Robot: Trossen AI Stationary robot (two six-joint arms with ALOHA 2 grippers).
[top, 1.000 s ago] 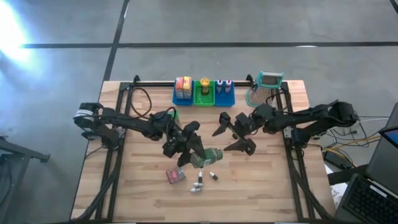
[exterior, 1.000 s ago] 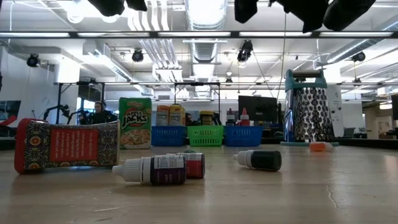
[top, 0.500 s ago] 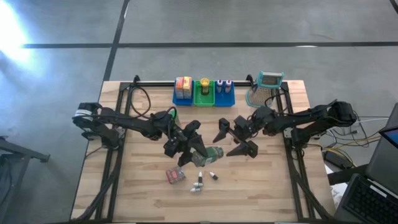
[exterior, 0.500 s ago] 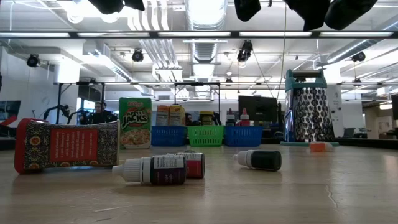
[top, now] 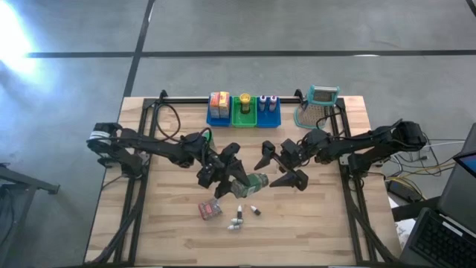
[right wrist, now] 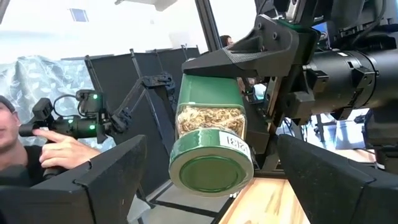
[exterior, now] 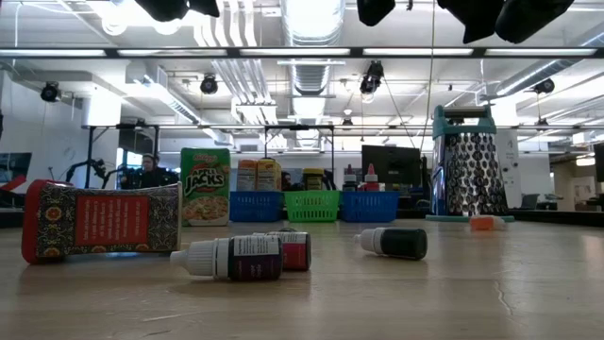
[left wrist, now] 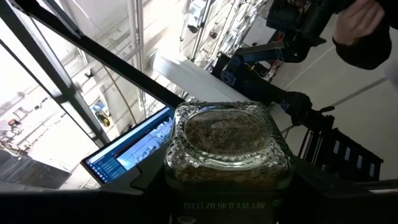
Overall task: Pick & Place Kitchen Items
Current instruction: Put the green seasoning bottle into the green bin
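My right gripper needs to carry the jar to the green bin and put it in there, so it should first grab the jar by its green-lidded end.
A glass jar with a green label, a green lid and dried herbs inside hangs above the table's middle, with my left gripper shut on it. The jar's lid end points at my right gripper. That gripper is open, its fingers standing wide on either side of the lid end without touching it. Below on the table lie a red packet and small bottles, all on their sides. My left gripper pinches the jar's green-labelled body between its two fingers, which come roughly level from the table's left and lie along the jar. The glass base faces back at the wrist. The jar is lifted clear and tilted, lid end outward.
Two blue bins and a green one holding goods stand at the far edge. A metal grater stands to their right and a cereal box upright to their left. A dark bottle lies near the table's middle.
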